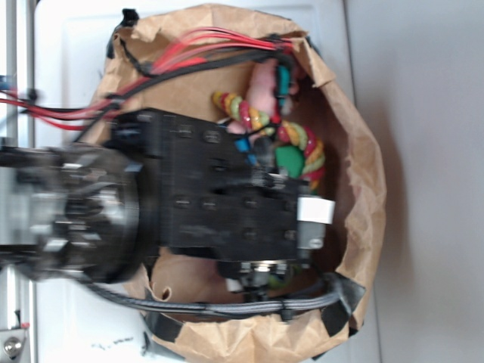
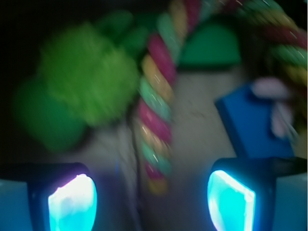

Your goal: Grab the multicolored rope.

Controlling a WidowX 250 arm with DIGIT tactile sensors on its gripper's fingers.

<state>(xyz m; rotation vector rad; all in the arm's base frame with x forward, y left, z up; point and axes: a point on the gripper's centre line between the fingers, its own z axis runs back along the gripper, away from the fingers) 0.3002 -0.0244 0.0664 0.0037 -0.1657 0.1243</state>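
Note:
The rope's end doesn't reach the gap between my glowing fingers, so they would miss if I closed now. My gripper needs to lower about 3 cm and move about 3 cm outward, over the rope, before it closes on the rope's lower end.
The multicolored rope is a thick twist of pink, yellow and light green strands. In the wrist view it runs from the top middle down to an end just above the gap between my fingers. My gripper is open, with its two glowing pads far apart and nothing between them. In the exterior view the rope curves along the far inner side of the paper bag, and the black arm hides my fingers and part of the rope.
A fuzzy green plush toy lies left of the rope. A blue block sits to the right and a green domed piece behind. A pink plush toy lies near the bag wall. Red cables cross the bag rim.

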